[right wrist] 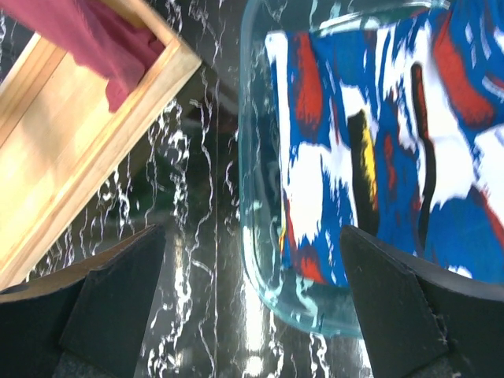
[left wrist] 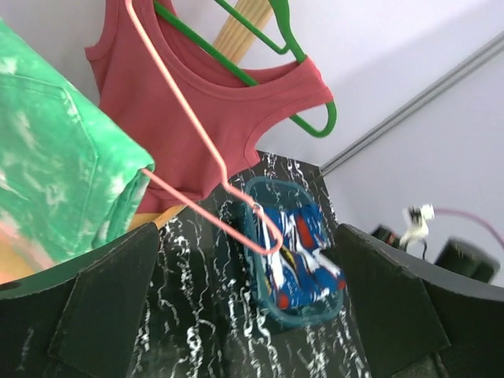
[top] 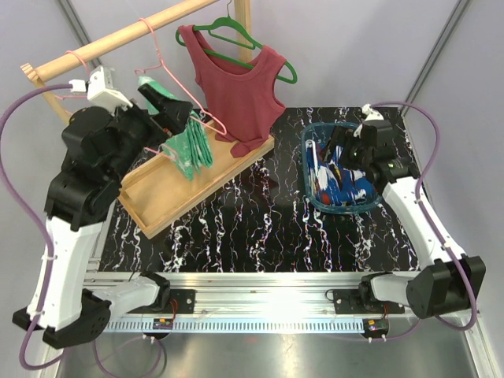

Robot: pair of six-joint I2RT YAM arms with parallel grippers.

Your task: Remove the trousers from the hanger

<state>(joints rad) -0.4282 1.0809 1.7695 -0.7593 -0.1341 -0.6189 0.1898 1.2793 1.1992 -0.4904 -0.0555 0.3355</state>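
The trousers on the lower bar will stay removable if I take the pink wire hanger by its bare sloping shoulder [top: 188,92] [left wrist: 194,121] with my left gripper next.
The green-and-white tie-dye trousers [top: 192,150] [left wrist: 55,181] hang folded over the lower bar of a pink wire hanger [top: 161,67] [left wrist: 206,146], which hooks on the wooden rod [top: 118,35]. My left gripper [top: 173,112] [left wrist: 248,315] is raised just up and left of them, open, with nothing between its fingers. The blue trousers with red and white pattern [top: 340,185] [left wrist: 299,256] [right wrist: 378,142] lie in a clear blue basket [top: 311,169] [right wrist: 256,236]. My right gripper [top: 340,153] [right wrist: 252,315] hovers open over the basket's left rim.
A dark red tank top [top: 236,87] [left wrist: 220,118] hangs on a green hanger [top: 236,35] [left wrist: 303,55] from the same rod, its hem touching a long wooden tray [top: 169,197] [right wrist: 71,165]. Black marbled tabletop [top: 260,228] lies between tray and basket.
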